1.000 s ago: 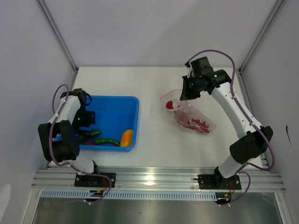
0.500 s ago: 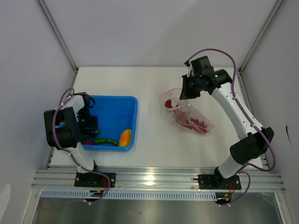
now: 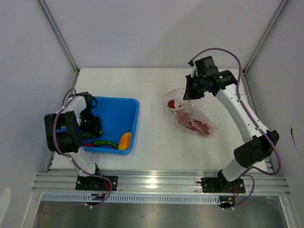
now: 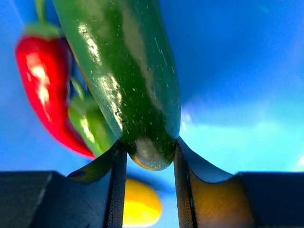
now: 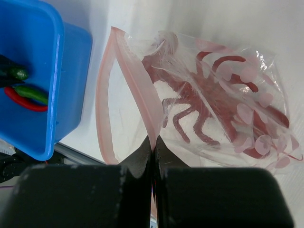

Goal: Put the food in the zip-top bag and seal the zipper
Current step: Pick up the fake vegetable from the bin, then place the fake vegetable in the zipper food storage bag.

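My left gripper would bring the dark green pepper up out of the blue tray (image 3: pixel 137 118) if I lifted it now, because the pepper has both fingers closing on its rounded end (image 3: pixel 99 133).
In the left wrist view a dark green pepper (image 4: pixel 128 80) sits between my left gripper's (image 4: pixel 148 152) jaws, which touch it on both sides. Beside it lie a red chili (image 4: pixel 45 90), a second green pepper (image 4: pixel 90 126) and the yellow-orange fruit (image 4: pixel 140 204). From above, the left gripper (image 3: pixel 90 127) is down in the blue tray (image 3: pixel 137 118). My right gripper (image 5: pixel 153 142) is shut on the upper pink zipper (image 5: pixel 142 99) strip of the zip-top bag (image 5: pixel 223 95), and the mouth gapes. Red shapes show through the bag; I cannot tell print from food.
The blue tray stands at the left of the white table, with a green pepper (image 3: pixel 104 143) and the yellow fruit (image 3: pixel 125 140) along its near side. The bag (image 3: pixel 192 118) lies right of centre. Enclosure walls and metal posts border the table.
My left gripper has dropped into the tray's left end and its jaws have closed in on the green pepper. The tray has slid slightly left. The right arm and bag are unchanged.
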Available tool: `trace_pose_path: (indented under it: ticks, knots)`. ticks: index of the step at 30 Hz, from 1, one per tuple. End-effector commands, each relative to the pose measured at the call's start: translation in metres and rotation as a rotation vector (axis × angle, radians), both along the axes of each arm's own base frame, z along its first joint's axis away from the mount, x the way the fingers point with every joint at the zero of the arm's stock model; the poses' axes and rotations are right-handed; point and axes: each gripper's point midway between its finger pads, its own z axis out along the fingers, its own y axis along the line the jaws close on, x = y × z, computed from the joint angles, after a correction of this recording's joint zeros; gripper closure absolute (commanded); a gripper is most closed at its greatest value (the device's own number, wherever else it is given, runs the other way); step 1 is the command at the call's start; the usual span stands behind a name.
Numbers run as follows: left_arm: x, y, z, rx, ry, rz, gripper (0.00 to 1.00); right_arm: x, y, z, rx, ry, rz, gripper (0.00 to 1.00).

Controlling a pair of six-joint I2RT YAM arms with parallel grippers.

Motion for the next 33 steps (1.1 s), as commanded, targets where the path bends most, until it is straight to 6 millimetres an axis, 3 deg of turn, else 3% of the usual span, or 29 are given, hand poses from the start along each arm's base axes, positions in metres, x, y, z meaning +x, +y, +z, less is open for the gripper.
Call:
trace_pose_path:
  ticks: [1, 5, 7, 9, 16, 18, 22, 23, 29, 33]
  knots:
    - [0.020, -0.025, 0.042, -0.046, -0.129, -0.071, 0.99, 0.002, 0.001, 0.045, 0.045, -0.134, 0.009, 1.00]
    - [0.032, -0.052, 0.092, -0.088, -0.236, -0.144, 0.99, 0.002, 0.002, 0.050, 0.054, -0.147, 0.010, 1.00]
    - [0.041, -0.081, 0.122, -0.147, -0.317, -0.230, 1.00, 0.002, 0.001, 0.052, 0.058, -0.152, 0.007, 1.00]
    - [0.043, -0.095, 0.148, -0.160, -0.379, -0.293, 0.99, 0.003, 0.001, 0.053, 0.061, -0.157, 0.007, 1.00]
    - [0.068, -0.178, 0.233, -0.318, -0.797, -0.886, 0.99, 0.006, 0.004, 0.053, 0.073, -0.151, 0.009, 1.00]
    - [0.070, -0.216, 0.259, -0.447, -0.996, -1.106, 0.99, 0.005, 0.007, 0.052, 0.080, -0.144, 0.019, 1.00]
    - [0.048, -0.266, 0.287, -0.659, -1.201, -1.353, 0.99, 0.002, 0.013, 0.048, 0.067, -0.142, 0.036, 1.00]
    - [0.031, -0.280, 0.293, -0.769, -1.233, -1.425, 0.99, 0.001, 0.015, 0.049, 0.060, -0.150, 0.041, 1.00]
    - [-0.002, -0.310, 0.316, -1.049, -1.333, -1.579, 1.00, -0.003, 0.018, 0.043, -0.009, -0.173, 0.068, 1.00]
    - [-0.033, -0.325, 0.315, -1.231, -1.264, -1.594, 0.99, -0.004, 0.015, 0.035, -0.081, -0.214, 0.064, 1.00]
